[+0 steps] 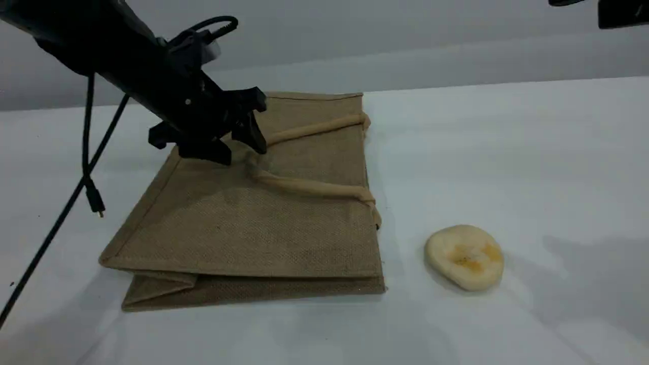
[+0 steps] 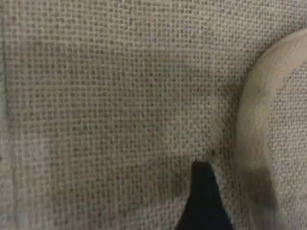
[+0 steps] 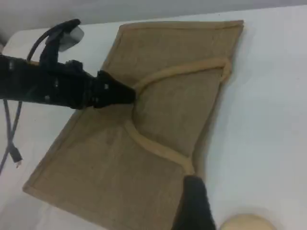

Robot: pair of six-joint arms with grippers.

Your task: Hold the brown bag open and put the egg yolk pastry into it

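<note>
The light-tan handle is the part my left gripper needs to grab next, by the bend of its loop. That will lift the brown bag's top side (image 1: 243,234) open.
The brown bag (image 1: 243,223) lies flat on the white table, mouth toward the right, its light-tan handle (image 1: 309,186) looped across the top face. My left gripper (image 1: 241,149) is open at the bend of that handle, jaws apart just above the weave with the handle between them. In the left wrist view one black fingertip (image 2: 204,201) sits close over the bag (image 2: 120,96), next to the handle (image 2: 259,110). The egg yolk pastry (image 1: 465,257) rests on the table right of the bag. My right gripper (image 3: 194,206) is high above, open, holding nothing, looking down on the bag (image 3: 110,172) and pastry (image 3: 247,223).
A black cable (image 1: 86,167) with a loose plug hangs from the left arm down to the table's left side. White tabletop (image 1: 557,177) stretches to the right of the pastry. A grey wall stands behind the table.
</note>
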